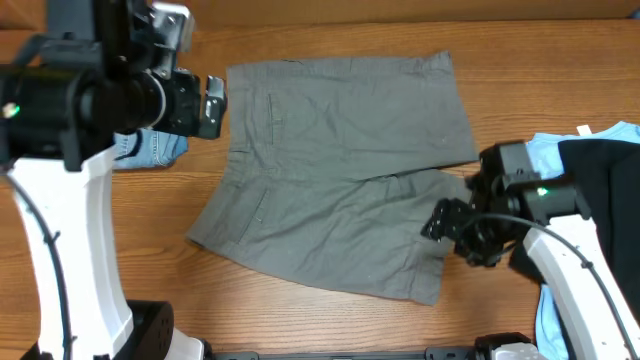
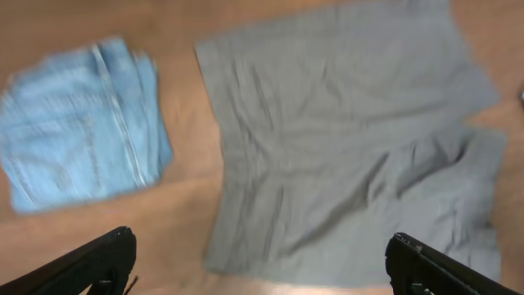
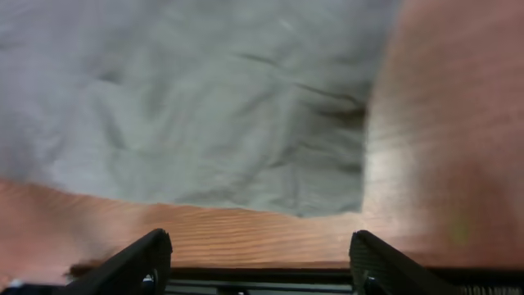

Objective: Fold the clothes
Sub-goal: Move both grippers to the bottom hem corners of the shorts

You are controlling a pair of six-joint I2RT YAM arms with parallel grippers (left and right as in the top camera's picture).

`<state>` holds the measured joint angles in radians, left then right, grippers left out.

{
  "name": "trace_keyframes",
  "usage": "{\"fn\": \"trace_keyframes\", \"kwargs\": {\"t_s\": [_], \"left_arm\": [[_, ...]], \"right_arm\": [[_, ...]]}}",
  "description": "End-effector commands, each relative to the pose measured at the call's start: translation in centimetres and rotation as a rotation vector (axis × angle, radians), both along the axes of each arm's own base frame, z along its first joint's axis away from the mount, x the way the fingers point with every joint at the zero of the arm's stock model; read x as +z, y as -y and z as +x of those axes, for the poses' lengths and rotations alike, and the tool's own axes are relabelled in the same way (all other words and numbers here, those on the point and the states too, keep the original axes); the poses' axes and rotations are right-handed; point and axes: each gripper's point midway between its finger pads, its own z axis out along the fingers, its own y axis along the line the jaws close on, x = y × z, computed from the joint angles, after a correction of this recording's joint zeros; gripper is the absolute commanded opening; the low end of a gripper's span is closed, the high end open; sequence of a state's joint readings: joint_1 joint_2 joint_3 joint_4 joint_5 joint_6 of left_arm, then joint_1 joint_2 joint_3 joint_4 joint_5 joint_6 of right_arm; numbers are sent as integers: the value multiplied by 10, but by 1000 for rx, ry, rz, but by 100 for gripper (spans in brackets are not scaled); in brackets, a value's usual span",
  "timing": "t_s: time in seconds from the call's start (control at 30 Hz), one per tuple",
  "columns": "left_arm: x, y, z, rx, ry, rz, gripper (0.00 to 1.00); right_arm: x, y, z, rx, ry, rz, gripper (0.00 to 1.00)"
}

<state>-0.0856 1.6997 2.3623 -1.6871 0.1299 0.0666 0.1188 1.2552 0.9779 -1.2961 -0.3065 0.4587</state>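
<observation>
My right gripper picks up the grey-green shorts [image 1: 330, 190] by the near leg's hem [image 1: 430, 271] next. I then fold that leg over the far one.
Grey-green shorts [image 1: 330, 190] lie flat in the middle of the wooden table, waistband to the left, legs to the right. They also show in the left wrist view [image 2: 344, 147] and the right wrist view [image 3: 205, 106]. My left gripper [image 1: 215, 107] is open and empty, above the table just left of the waistband; its fingers [image 2: 258, 262] spread wide over the shorts' near waist corner. My right gripper [image 1: 445, 222] is open and empty at the lower leg's hem; its fingers [image 3: 258, 262] hang over bare wood near the table's front edge.
Folded light-blue jeans [image 1: 150, 148] lie at the left, partly under my left arm, and show in the left wrist view [image 2: 82, 131]. A pile of light-blue and black clothes [image 1: 595, 170] sits at the right edge under my right arm.
</observation>
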Motion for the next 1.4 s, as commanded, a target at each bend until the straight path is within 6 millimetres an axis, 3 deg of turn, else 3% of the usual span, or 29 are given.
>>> {"fn": "trace_keyframes", "kwargs": {"t_s": [0.0,0.2,0.37,0.47,0.67,0.8,0.97,1.27,1.37], "left_arm": [[-28,-4,-8,27,-102,24,100],[-97,-12,-16,46,-327,60,100],[-135,-14,-16,52,-402,66,100],[-150,-16,-16,57,-427,63,100],[-158,-21,-14,74,-436,60,100],[-158,-23,-12,81,-426,57,100],[-158,-23,-12,81,-426,57,100],[-158,-23,-10,80,-419,58,100],[-158,-24,-12,70,-427,63,100]], "right_arm": [[-31,8,-24,-72,-115,-48,72],[-62,-2,-58,-96,-234,16,59],[-75,-4,-71,-208,-313,25,50],[-81,-6,-68,-257,-307,33,47],[-90,-10,-71,-283,-323,56,48],[-94,-16,-76,-287,-368,88,37],[-102,-13,-75,-288,-384,64,39],[-126,-10,-90,-277,-526,24,45],[-132,-7,-89,-260,-524,3,33]]}}
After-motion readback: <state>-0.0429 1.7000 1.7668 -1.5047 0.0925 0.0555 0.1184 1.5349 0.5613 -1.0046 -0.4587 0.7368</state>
